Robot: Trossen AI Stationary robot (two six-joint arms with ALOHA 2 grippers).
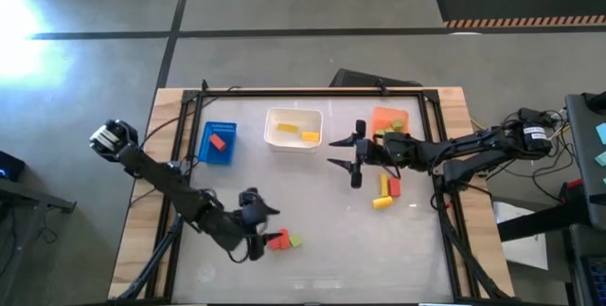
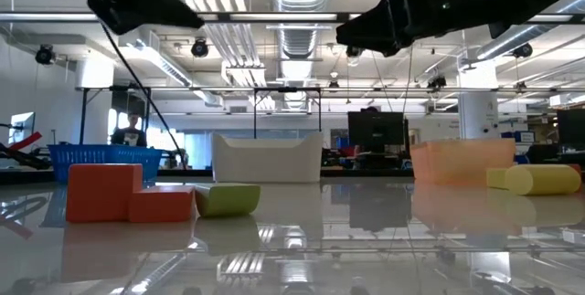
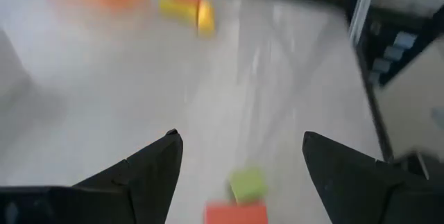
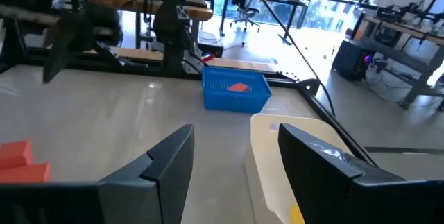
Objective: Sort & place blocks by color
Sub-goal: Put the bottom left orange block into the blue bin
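My left gripper is going to grab a red block [image 3: 236, 213] by its opposite sides next, as the red blocks need to go into the blue bin.
Two red blocks [image 1: 276, 243] and a light green block [image 1: 294, 240] lie together on the table near its front; in the low view they are the red blocks [image 2: 128, 194] and the green block [image 2: 227, 199]. My left gripper [image 1: 262, 232] is open just left of them and above them; its wrist view shows the green block [image 3: 248, 184] and a red block [image 3: 236, 213] between its fingers, below their tips. My right gripper [image 1: 333, 152] is open in the air between the white bin [image 1: 294, 129] and the orange bin [image 1: 390, 121]. Two yellow blocks and a red one [image 1: 385, 192] lie below it.
The blue bin [image 1: 218, 142] holds a red block [image 4: 239, 87]. Yellow blocks [image 1: 298, 133] lie in the white bin, and something green [image 1: 391, 130] shows in the orange bin. The three bins stand in a row along the far side, with bare tabletop at the middle and front right.
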